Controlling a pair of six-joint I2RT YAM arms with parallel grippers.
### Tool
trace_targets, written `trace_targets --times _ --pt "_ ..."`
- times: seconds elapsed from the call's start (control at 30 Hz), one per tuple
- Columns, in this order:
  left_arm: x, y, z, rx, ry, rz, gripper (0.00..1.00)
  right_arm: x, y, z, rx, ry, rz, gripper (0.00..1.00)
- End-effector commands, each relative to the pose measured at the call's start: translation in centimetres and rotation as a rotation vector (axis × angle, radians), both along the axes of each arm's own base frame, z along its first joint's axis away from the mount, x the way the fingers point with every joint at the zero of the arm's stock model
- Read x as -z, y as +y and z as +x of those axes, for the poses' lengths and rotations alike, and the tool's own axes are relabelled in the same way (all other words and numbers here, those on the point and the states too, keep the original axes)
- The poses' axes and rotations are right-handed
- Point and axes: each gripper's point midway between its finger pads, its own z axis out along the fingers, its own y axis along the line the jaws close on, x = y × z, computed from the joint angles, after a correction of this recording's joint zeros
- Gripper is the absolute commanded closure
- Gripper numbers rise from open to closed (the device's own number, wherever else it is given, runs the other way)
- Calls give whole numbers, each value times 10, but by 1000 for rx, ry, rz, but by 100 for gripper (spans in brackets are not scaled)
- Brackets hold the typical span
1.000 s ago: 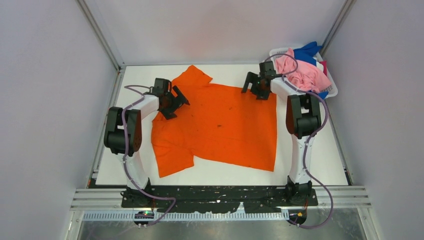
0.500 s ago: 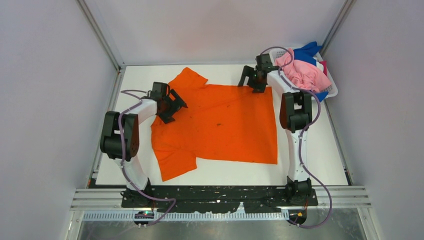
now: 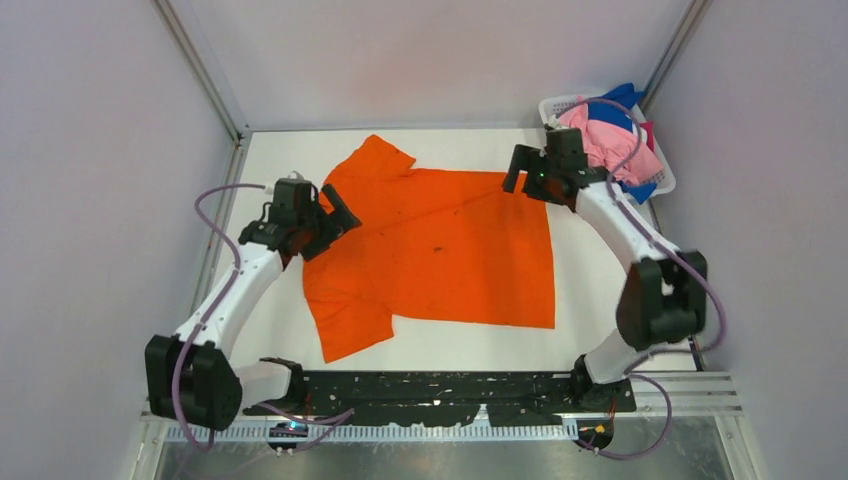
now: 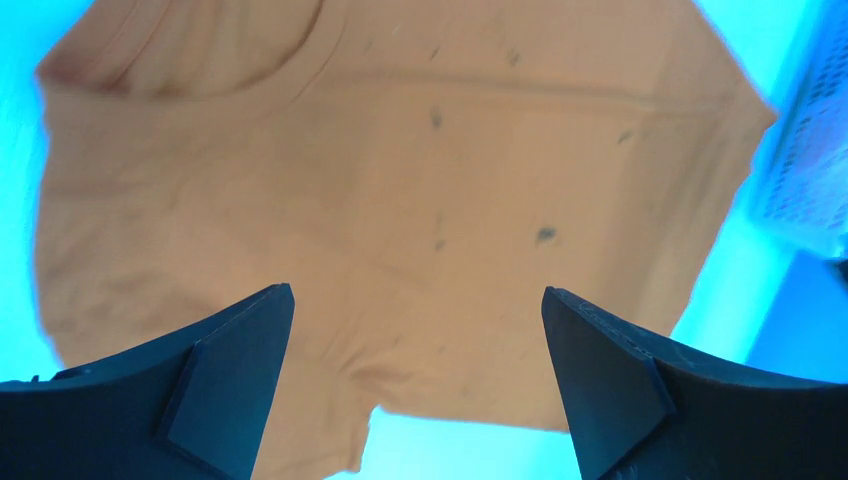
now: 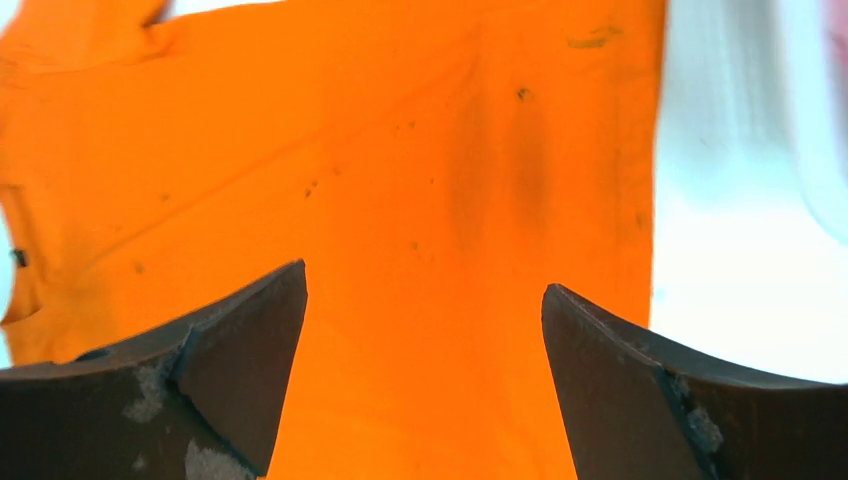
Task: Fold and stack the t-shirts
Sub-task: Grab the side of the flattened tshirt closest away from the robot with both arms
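Note:
My left gripper grabs the orange t-shirt (image 3: 440,250) by the end of its near sleeve next, to fold that side of the t-shirt over its body.
A bright orange t-shirt (image 3: 440,250) with tiny dark specks lies spread flat on the white table, collar towards the left and one sleeve (image 3: 375,155) pointing to the back. My left gripper (image 3: 335,215) hovers open over its collar edge; in the left wrist view the shirt (image 4: 400,180) looks pale below the empty left gripper (image 4: 415,340). At the shirt's far right corner my right gripper (image 3: 520,175) is open. The right wrist view shows the cloth (image 5: 400,180) under the right gripper (image 5: 425,330), nothing between its fingers. Pink (image 3: 600,140), blue (image 3: 625,100) and magenta (image 3: 648,133) t-shirts lie heaped in the basket.
A white mesh basket (image 3: 664,178) stands at the table's back right corner, just behind my right wrist; its mesh (image 4: 810,150) shows at the right of the left wrist view. Grey walls close in the table on three sides.
Both arms have swung their elbows outward and back towards the near edge. The left gripper drifted left, the right gripper slightly right. The orange shirt lies as before.

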Motion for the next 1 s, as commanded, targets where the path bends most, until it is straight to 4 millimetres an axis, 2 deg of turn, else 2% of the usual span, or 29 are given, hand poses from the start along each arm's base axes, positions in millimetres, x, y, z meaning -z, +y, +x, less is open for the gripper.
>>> trace_targets --times 0.0,0.03,0.07,0.1,0.13,0.17,0.3,0.4,0.47,0.53,0.63,0.97 --pt "53 28 -105 10 295 166 0 -45 -20 -39 100 -207 12 5" --pt "59 32 -125 13 330 183 0 -29 -26 -54 126 -180 7 4" --pt "63 35 -141 15 357 195 0 -37 -30 -63 142 -209 17 5" --pt "67 37 -158 18 382 205 0 -23 -34 -74 162 -185 14 4" --pt "70 39 -172 21 401 213 0 -30 -38 -79 183 -207 27 5" --pt "74 39 -185 26 417 223 1 -21 -41 -87 194 -192 23 5" --pt "95 47 -227 15 497 253 1 -26 -44 -98 214 -228 56 5" --pt "115 41 -245 22 545 209 8 -28 -39 -99 190 -234 77 5" --pt "125 35 -249 32 553 173 15 -27 -38 -100 183 -227 74 5" --pt "130 32 -251 44 557 160 27 -22 -39 -100 182 -212 67 4" --pt "133 36 -251 38 560 181 41 -14 -39 -101 177 -188 59 5" --pt "142 44 -229 34 537 280 51 -5 -40 -103 159 -158 33 5"
